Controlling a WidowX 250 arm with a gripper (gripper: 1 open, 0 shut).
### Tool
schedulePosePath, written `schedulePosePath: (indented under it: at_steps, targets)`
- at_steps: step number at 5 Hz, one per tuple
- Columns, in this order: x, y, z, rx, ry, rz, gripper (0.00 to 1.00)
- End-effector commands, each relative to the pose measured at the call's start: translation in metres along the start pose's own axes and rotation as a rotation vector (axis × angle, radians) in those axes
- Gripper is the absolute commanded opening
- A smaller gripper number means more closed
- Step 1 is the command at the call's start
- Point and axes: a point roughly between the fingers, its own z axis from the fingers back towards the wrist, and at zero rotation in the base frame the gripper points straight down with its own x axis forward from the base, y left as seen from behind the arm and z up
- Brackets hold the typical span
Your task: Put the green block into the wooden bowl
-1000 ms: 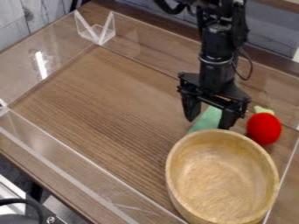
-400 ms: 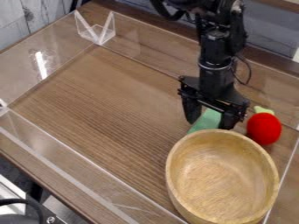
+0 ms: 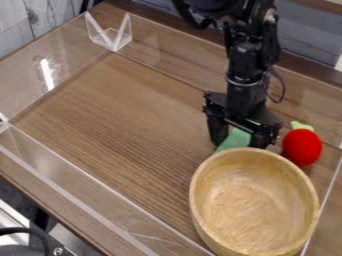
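My gripper grabs the green block (image 3: 238, 136) by its long sides next, to move it away from the wooden bowl (image 3: 254, 205) toward the far end of the table.
The green block (image 3: 238, 136) lies on the wooden table just behind the far rim of the wooden bowl (image 3: 254, 205). My gripper (image 3: 242, 134) points straight down over the block. It is open, with one black finger on each side of the block and its fingertips near the table. Part of the block is hidden by the fingers. The bowl sits at the front right and holds nothing.
A red round fruit-like object (image 3: 302, 146) sits right of the gripper, close to the bowl's far rim. Clear acrylic walls (image 3: 54, 75) fence the table, with a clear angled piece (image 3: 110, 32) at the back left.
The gripper has sunk slightly around the green block and stayed open. The block, bowl and red object have not moved.
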Motion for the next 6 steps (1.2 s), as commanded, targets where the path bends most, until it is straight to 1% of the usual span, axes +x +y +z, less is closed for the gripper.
schedulePosePath:
  at_steps: [1, 2, 3, 6]
  targets:
    - [0.007, 0.005, 0.006, 0.012, -0.038, -0.001, 1.0]
    - [0.008, 0.009, 0.002, 0.026, -0.038, -0.005, 1.0]
    - [0.009, 0.012, -0.001, 0.037, -0.038, -0.01, 0.0]
    - [0.006, 0.025, 0.013, 0.07, -0.037, -0.019, 0.0]
